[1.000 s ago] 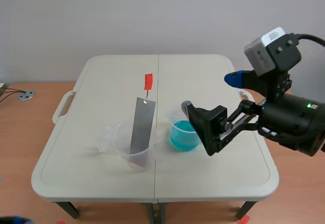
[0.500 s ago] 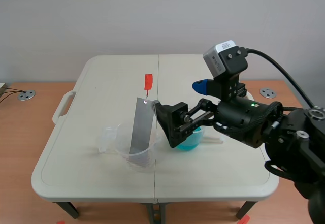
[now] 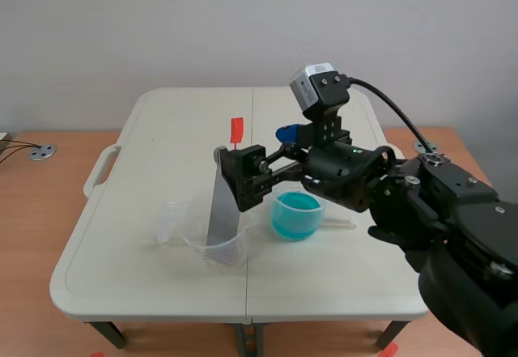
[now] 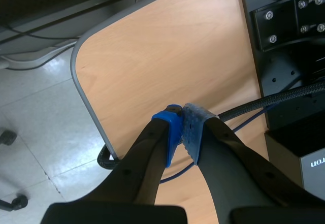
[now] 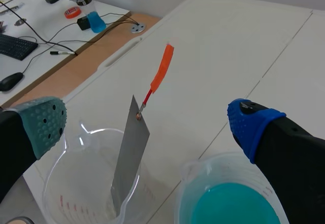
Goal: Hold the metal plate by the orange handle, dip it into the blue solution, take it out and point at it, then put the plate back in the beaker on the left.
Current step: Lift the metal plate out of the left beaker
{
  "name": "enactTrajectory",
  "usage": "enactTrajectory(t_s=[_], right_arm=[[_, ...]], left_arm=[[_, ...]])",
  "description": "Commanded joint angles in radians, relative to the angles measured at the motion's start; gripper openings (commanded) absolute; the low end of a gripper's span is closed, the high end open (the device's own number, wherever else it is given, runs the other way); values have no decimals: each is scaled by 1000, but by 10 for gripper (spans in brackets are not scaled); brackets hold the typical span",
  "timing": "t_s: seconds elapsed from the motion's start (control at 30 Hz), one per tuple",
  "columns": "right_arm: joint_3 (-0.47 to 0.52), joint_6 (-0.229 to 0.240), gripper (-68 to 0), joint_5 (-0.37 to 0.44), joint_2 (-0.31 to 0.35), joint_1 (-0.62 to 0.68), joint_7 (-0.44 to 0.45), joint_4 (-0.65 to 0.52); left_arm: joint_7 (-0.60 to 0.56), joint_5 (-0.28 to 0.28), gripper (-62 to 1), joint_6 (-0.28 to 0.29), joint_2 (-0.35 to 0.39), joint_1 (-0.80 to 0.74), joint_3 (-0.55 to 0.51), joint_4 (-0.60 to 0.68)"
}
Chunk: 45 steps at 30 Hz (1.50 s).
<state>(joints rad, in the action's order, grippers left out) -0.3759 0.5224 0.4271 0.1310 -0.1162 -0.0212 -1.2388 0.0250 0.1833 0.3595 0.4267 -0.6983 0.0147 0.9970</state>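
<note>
I will next dip the metal plate into the blue solution (image 3: 295, 214), so my right gripper will grab the plate by its orange handle (image 3: 235, 129) for that.
A grey metal plate (image 3: 220, 210) stands tilted in the clear beaker (image 3: 212, 244) on the left, its orange handle (image 3: 235, 129) sticking up on a thin wire. The beaker of blue solution (image 3: 295, 214) stands just to its right. My right gripper (image 3: 253, 146) is open, level with the plate's top edge and below the handle. In the right wrist view the plate (image 5: 129, 155) and the handle (image 5: 162, 71) lie ahead, between the spread fingers of the right gripper (image 5: 147, 123), untouched. My left gripper (image 4: 182, 132) is shut on nothing, off the table above a wooden desk.
The clear beaker's handle is on its left. The white folding table (image 3: 340, 280) has a handle (image 3: 99, 171) on its left side. Metal discs (image 3: 40, 152) lie on the wooden desk around it. Cables and a black box (image 4: 297, 153) sit under the left gripper.
My right arm has swung left, from above the blue beaker to the plate's top, with its gripper open throughout. The plate and the beakers have stayed put.
</note>
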Motion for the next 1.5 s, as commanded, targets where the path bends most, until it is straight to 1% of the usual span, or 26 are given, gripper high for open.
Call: enactTrajectory(t_s=[0.0, 0.3, 0.37, 0.47, 0.53, 0.7, 0.73, 0.83, 1.03, 1.17, 1.37, 1.47], right_arm=[[-5, 16, -12, 12, -15, -37, 16, 2], [-31, 25, -12, 39, -58, -118, 16, 108], [-31, 29, -12, 56, -66, -132, 18, 132], [-31, 31, -12, 56, -79, -153, 20, 164], [-31, 48, -12, 56, -88, -165, 19, 180], [-31, 48, -13, 57, -93, -169, 19, 187], [-31, 48, -27, 57, -92, -169, 19, 187], [-31, 48, -99, 57, -92, -169, 10, 187], [-31, 50, -163, 57, -92, -169, 0, 187], [-31, 51, -242, 57, -92, -169, 0, 187], [-31, 56, -330, 56, -92, -169, 1, 187], [-31, 90, -398, 56, -92, -169, 1, 187]], left_arm=[[-5, 6, -582, 2, 0, -13, -1, 23], [-5, 6, -582, 2, 0, -13, -1, 23], [-5, 6, -582, 2, 0, -13, -1, 23], [-6, 6, -582, 2, 0, -13, -1, 23], [-6, 6, -582, 2, 0, -13, -1, 23], [-6, 6, -582, 2, 0, -13, -1, 23], [-6, 6, -582, 2, 0, -13, -1, 23], [-6, 6, -582, 2, 0, -13, -1, 23], [-6, 6, -582, 2, 0, -13, -1, 23], [-6, 6, -582, 2, 0, -13, -1, 23], [-6, 6, -582, 2, 0, -13, -1, 23], [-6, 6, -582, 2, 0, -13, -1, 23]])
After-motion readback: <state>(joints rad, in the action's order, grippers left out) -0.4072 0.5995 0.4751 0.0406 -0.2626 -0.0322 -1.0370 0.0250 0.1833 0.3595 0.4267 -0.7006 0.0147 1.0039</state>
